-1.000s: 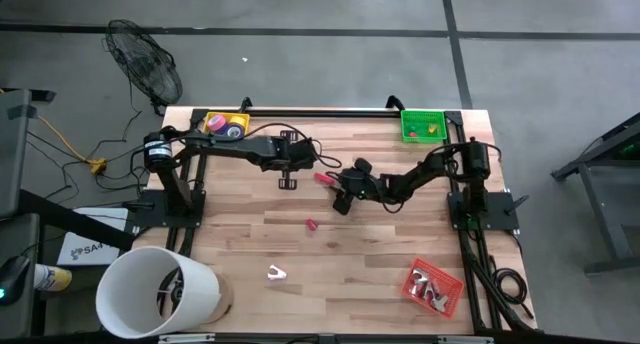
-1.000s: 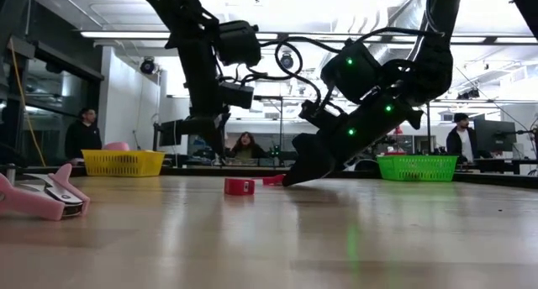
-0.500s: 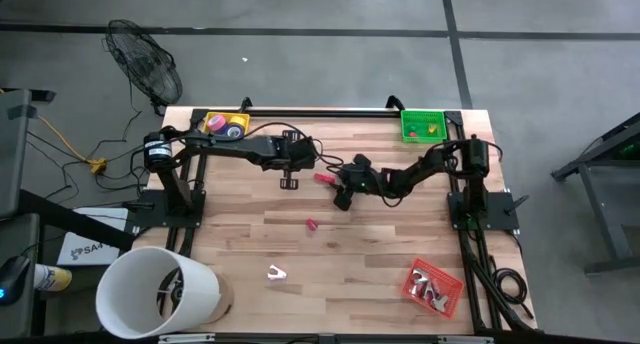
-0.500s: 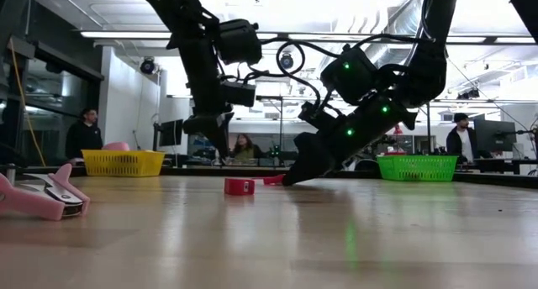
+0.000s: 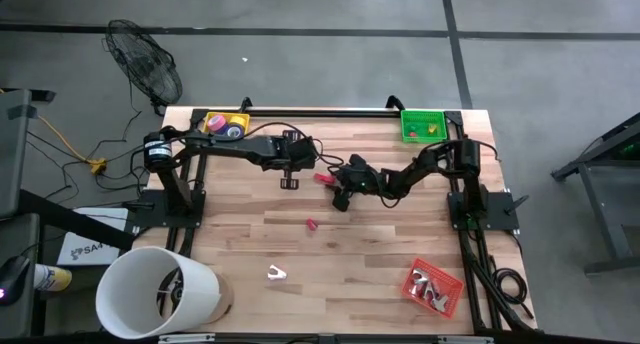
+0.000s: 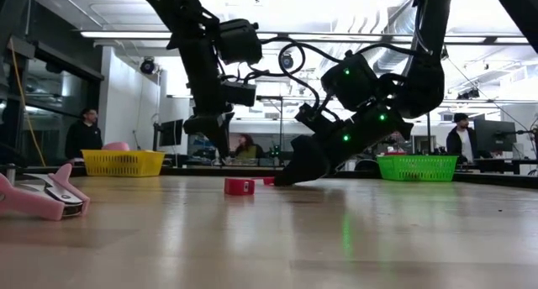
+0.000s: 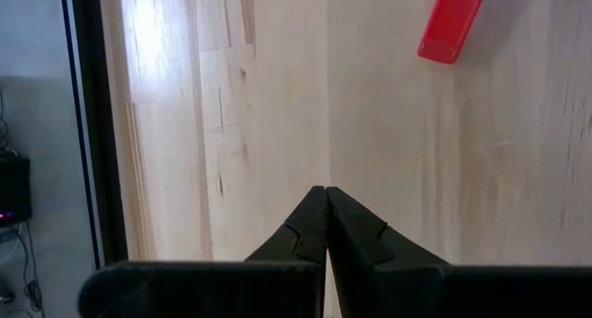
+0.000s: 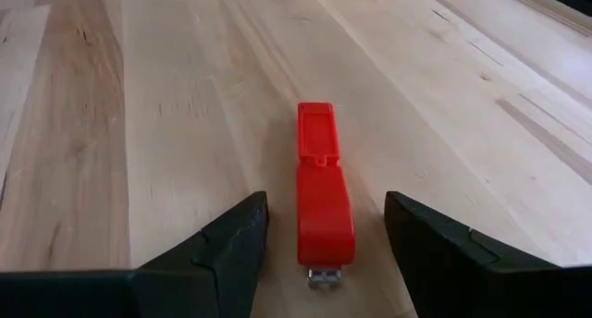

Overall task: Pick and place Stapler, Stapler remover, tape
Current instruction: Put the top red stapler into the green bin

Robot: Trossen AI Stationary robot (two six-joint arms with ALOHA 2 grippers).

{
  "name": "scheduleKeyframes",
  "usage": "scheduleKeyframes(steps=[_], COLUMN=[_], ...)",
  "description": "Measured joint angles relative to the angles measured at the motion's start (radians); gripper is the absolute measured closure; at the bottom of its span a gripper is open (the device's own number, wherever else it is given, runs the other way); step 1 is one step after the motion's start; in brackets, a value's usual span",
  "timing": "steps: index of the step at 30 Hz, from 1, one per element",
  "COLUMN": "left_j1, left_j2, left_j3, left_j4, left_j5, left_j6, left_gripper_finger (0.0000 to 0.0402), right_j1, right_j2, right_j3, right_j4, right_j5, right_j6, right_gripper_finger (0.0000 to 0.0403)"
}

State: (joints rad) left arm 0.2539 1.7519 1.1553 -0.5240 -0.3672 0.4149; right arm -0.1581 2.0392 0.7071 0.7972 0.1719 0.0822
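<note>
My right gripper's fingers stand beside the red stapler's near end, low over the wood, so it is now time to close on that end.
A red stapler lies flat on the wooden table, at its far middle. My right gripper is open and low over the table. One finger stands on each side of the stapler's near end, clear of it. My left gripper is shut on nothing and hangs above the table just left of the stapler. A small red tape rests on the table nearer the middle. The pink-and-white staple remover lies toward the near edge.
A yellow basket stands at the far left corner and a green basket at the far right. An orange tray with metal pieces sits near right, and a white bucket near left. People show in the room beyond the table.
My right gripper has tipped a little further down and edged toward the table's left, so its open fingers now reach along the stapler's sides. The stapler has not moved.
</note>
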Motion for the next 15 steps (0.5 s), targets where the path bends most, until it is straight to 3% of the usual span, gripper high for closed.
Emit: scheduleKeyframes(steps=[5, 15], left_j1=[0.0, 0.0], left_j2=[0.0, 0.0], left_j3=[0.0, 0.0], left_j4=[-0.001, -0.001], left_j5=[0.0, 0.019], left_j6=[0.0, 0.0], left_gripper_finger=[0.0401, 0.0401], right_j1=[0.0, 0.002], right_j2=[0.0, 0.001], right_j3=[0.001, 0.001], right_j4=[-0.023, -0.029], right_j5=[0.0, -0.011], right_j6=[-0.003, -0.006], right_gripper_finger=[0.0209, 0.0291])
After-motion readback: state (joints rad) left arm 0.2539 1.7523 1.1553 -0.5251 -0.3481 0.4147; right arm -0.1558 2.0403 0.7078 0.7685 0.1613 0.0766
